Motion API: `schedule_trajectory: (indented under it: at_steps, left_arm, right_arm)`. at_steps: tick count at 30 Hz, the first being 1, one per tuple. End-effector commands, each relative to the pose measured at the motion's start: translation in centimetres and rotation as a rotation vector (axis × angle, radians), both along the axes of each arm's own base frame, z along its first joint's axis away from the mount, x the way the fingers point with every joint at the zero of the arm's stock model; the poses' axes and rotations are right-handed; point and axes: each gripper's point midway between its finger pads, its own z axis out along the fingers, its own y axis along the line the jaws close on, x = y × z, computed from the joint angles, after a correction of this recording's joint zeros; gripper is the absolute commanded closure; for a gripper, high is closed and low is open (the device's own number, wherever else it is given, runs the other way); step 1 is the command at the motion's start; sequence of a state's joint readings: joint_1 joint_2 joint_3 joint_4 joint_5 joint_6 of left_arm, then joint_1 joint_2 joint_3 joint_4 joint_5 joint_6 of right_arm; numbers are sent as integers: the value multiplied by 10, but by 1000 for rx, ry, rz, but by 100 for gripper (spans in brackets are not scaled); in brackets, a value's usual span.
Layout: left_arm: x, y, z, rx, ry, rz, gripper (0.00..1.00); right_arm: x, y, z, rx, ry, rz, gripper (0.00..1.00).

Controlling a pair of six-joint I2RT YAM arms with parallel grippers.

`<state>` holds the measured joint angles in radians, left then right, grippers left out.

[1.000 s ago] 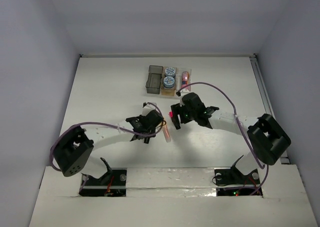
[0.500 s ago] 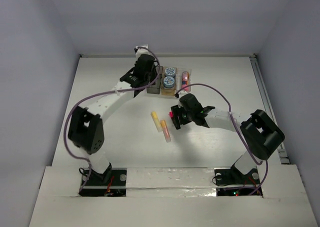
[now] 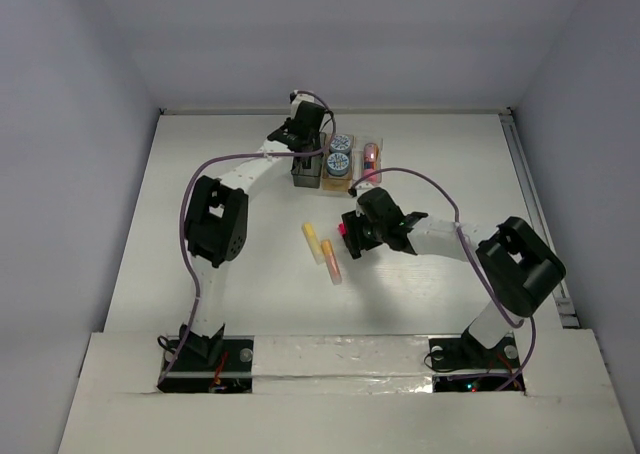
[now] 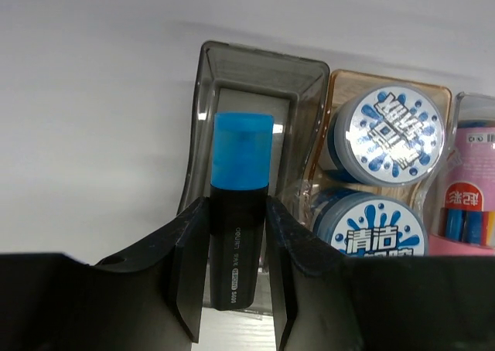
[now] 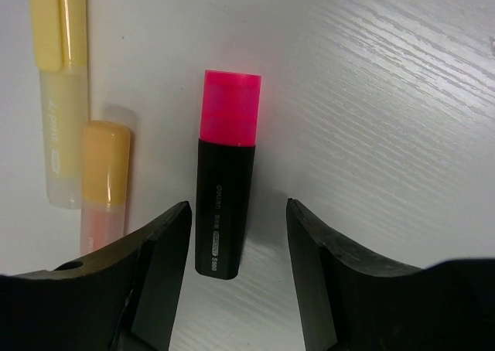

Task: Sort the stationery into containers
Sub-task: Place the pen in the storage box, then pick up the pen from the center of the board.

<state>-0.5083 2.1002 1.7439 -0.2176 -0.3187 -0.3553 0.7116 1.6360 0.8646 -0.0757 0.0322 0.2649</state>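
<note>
The blue-black highlighter is lengthwise above the bin's open inside and would come to rest in the dark grey bin (image 4: 303,84), so it is time for my left gripper to let go.
My left gripper (image 3: 306,140) is shut on the blue-black highlighter (image 4: 240,212) and holds it over the dark grey bin (image 4: 303,84), which also shows in the top view (image 3: 304,174). The amber bin (image 3: 339,182) holds two blue-and-white round tubs (image 4: 393,133) (image 4: 377,231). The clear bin (image 3: 372,170) holds the pink bottle (image 4: 469,192). My right gripper (image 3: 348,238) is open, its jaws on either side of the pink-black highlighter (image 5: 225,185), which lies on the table. The yellow highlighter (image 3: 313,237) and the orange highlighter (image 3: 331,262) lie just to its left.
The three bins stand in a row at the far middle of the white table (image 3: 220,204). Grey walls close in the table at the left, right and back. A purple cable runs along each arm.
My left arm has swung from the middle of the table out to the far bins, carrying the blue-black highlighter. The right gripper has stayed nearly still over the pink-black highlighter.
</note>
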Motion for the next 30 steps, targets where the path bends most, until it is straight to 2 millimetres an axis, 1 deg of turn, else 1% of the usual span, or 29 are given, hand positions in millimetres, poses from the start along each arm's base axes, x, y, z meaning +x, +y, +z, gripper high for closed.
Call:
schedule_trajectory:
  at_steps: [1, 4, 8, 11, 12, 13, 15, 16, 18, 19, 20, 21, 22, 23, 24, 25, 26, 27, 28, 29, 30]
  left_arm:
    - [15, 5, 36, 6, -82, 21, 99]
    - [15, 5, 30, 12, -77, 24, 93]
    - [15, 6, 16, 23, -62, 26, 84]
    - [14, 7, 10, 31, -48, 29, 74]
    - [14, 7, 9, 33, -48, 28, 71]
    - [14, 7, 9, 31, -48, 28, 65]
    - [14, 6, 10, 30, -44, 26, 57]
    - [14, 7, 14, 28, -50, 27, 51]
    - [13, 7, 20, 19, -59, 26, 44]
    - [10, 8, 22, 17, -62, 25, 39]
    - [9, 10, 39, 5, -92, 27, 38]
    - [7, 11, 49, -1, -109, 33, 38]
    - [2, 16, 73, -16, -146, 42, 38]
    - [-2, 18, 84, -30, -164, 43, 38]
    - [-9, 19, 86, -58, -174, 46, 39]
    - [-15, 20, 92, -85, -188, 39, 40]
    - [-28, 20, 123, -147, -241, 21, 42]
    - [-37, 22, 128, -189, -252, 32, 44]
    - [-58, 25, 131, -221, -272, 25, 47]
    - [-70, 21, 128, -248, -271, 7, 48]
    - [-79, 17, 132, -308, -301, 5, 49]
  right_arm:
    - [14, 12, 11, 29, -38, 5, 42]
    - [15, 11, 9, 24, -46, 1, 45]
    - [15, 10, 9, 21, -45, -3, 47]
    - [15, 10, 9, 19, -43, -3, 47]
    - [14, 14, 10, 17, -46, 7, 47]
    - [14, 13, 11, 15, -48, 4, 47]
    - [14, 13, 11, 18, -54, 0, 47]
    - [14, 13, 11, 18, -53, 3, 47]
    - [12, 16, 10, 14, -49, 13, 47]
    - [12, 16, 10, 9, -49, 11, 47]
    - [13, 15, 9, 4, -53, 6, 46]
    - [13, 14, 8, 3, -53, 5, 46]
    - [13, 15, 6, 0, -49, 6, 46]
    - [13, 15, 4, -7, -39, 8, 46]
    - [14, 15, 3, -12, -38, 7, 46]
    - [15, 15, 3, -15, -40, 4, 48]
    - [15, 15, 2, -14, -41, 1, 51]
    - [16, 14, 3, -16, -46, -3, 55]
    - [17, 14, 3, -14, -51, -5, 64]
    - [17, 14, 4, -9, -55, -6, 68]
    - [18, 15, 8, -2, -65, -7, 70]
